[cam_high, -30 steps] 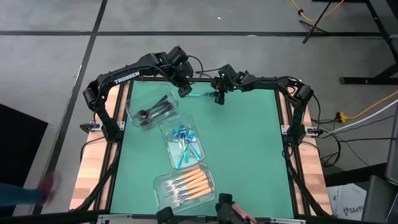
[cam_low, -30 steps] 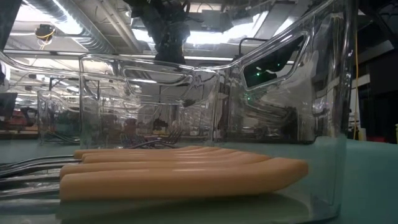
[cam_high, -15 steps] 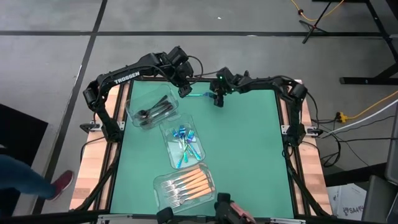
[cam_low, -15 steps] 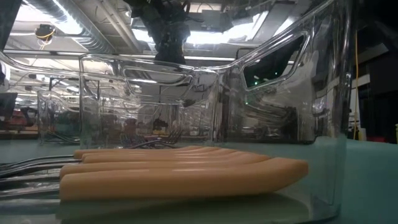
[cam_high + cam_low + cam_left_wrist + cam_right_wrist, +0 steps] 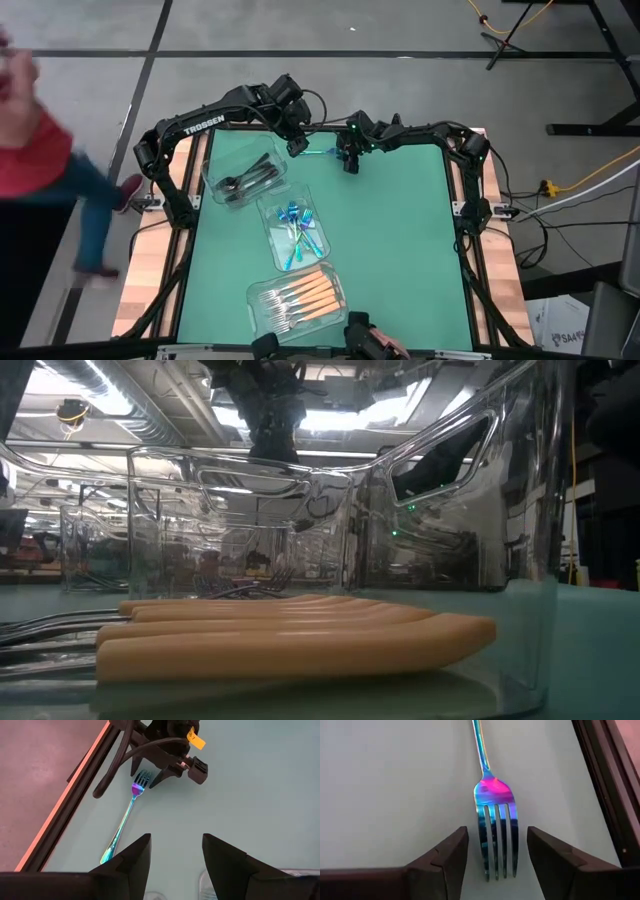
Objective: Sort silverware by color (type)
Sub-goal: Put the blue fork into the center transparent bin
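My right gripper closes on the iridescent fork now and catches it, since my fingers stand either side of the fork's teeth in the right wrist view.
One iridescent fork (image 5: 320,152) lies flat on the green mat near the table's far edge. My right gripper (image 5: 497,856) is open and low over the fork's tines (image 5: 496,837), one finger on each side with a gap to both. My left gripper (image 5: 175,854) is open and hovers by the fork's handle end (image 5: 107,854), which lies just outside one finger. In the left wrist view the right gripper (image 5: 170,767) stands over the tines (image 5: 141,779). Black utensils (image 5: 250,178), iridescent pieces (image 5: 298,230) and orange-handled forks (image 5: 305,293) lie in three clear containers.
The three clear containers run in a line from the far left (image 5: 215,180) toward the near edge (image 5: 255,300). The nearest one with its orange handles (image 5: 300,640) fills the low view. The mat's right half (image 5: 400,240) is bare. A person in red (image 5: 40,150) walks past the table's left side.
My right gripper has crept a little toward the table's left, closer over the fork's tines, and its elbow has drawn in. The fork has stayed where it was. A person has walked up along the table's left side.
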Available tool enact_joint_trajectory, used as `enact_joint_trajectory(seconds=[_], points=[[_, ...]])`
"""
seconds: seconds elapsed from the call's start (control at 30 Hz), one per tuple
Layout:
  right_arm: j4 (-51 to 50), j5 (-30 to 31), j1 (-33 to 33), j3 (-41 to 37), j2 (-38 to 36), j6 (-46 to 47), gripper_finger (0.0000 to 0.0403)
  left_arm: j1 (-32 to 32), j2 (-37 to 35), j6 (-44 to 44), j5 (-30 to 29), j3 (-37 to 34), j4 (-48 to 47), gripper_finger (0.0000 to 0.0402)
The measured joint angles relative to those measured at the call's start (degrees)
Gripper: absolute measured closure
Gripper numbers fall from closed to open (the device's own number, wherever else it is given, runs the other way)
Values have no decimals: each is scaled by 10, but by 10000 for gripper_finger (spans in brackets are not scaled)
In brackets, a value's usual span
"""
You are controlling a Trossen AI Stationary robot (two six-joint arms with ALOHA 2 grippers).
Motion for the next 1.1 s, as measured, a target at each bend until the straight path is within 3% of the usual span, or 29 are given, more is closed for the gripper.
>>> enact_joint_trajectory(seconds=[0.5,0.87,1.1], points=[[-8,-3,1,0,0,-15,324,0,0,-1,0,0,-1,230],[-83,-5,1,1,-16,-16,327,0,0,0,-1,0,-1,230],[-119,-65,14,-3,-38,-14,330,0,0,0,3,0,-3,230]])
